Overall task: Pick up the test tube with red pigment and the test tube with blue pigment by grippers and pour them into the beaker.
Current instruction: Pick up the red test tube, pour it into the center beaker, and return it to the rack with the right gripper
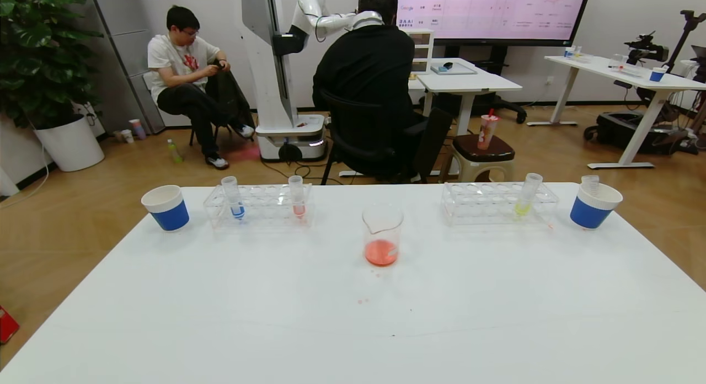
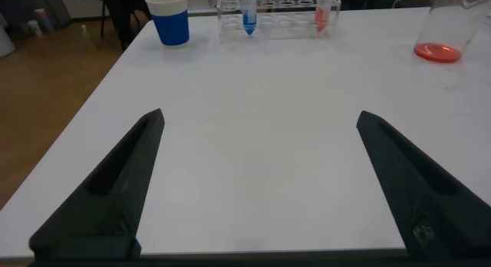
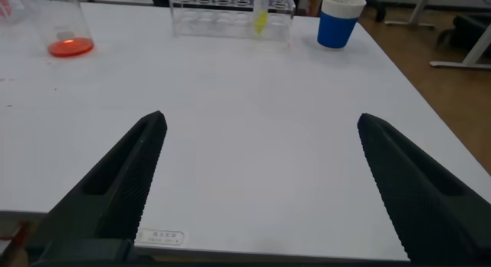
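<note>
The left gripper should next grab the test tube with blue pigment by its bare upper end (image 1: 230, 186), since the rest is surrounded by the rack (image 1: 261, 206) below. Then the left gripper can pour it.
The test tube with blue pigment (image 1: 236, 199) stands in a clear rack (image 1: 265, 214) at the table's far left; it also shows in the left wrist view (image 2: 249, 14). A tube with paler pink-red liquid (image 1: 298, 199) stands in the same rack. No tube with vivid orange-red liquid shows. The beaker (image 1: 381, 235) stands mid-table with orange-red liquid in its bottom. My left gripper (image 2: 261, 116) and right gripper (image 3: 261, 117) are open and empty over the near table, out of the head view.
A second rack (image 1: 485, 204) at the far right holds a yellow-green tube (image 1: 527, 196). A blue-and-white paper cup (image 1: 166, 207) stands far left. Another cup (image 1: 593, 210) far right holds an empty clear tube (image 1: 590, 182). Small red drops lie near the beaker.
</note>
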Controlling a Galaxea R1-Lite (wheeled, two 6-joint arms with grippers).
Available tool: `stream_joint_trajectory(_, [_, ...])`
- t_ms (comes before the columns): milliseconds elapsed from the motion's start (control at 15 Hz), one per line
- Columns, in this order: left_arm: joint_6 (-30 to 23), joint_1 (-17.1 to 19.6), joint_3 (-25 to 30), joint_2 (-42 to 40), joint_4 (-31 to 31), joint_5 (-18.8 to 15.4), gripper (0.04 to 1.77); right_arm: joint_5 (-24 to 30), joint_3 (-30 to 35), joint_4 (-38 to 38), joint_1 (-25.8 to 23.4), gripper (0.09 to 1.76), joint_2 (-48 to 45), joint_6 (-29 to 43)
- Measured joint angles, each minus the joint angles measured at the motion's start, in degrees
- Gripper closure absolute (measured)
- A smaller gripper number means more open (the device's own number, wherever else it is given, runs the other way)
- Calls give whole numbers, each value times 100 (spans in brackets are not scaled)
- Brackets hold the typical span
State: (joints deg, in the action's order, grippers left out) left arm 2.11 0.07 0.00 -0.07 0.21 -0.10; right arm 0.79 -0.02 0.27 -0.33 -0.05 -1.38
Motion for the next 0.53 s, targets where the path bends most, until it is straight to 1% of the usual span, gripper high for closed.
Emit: stream_joint_trajectory(533, [6, 0, 0, 0, 1, 0, 6, -5, 2, 0, -2, 11, 0, 9])
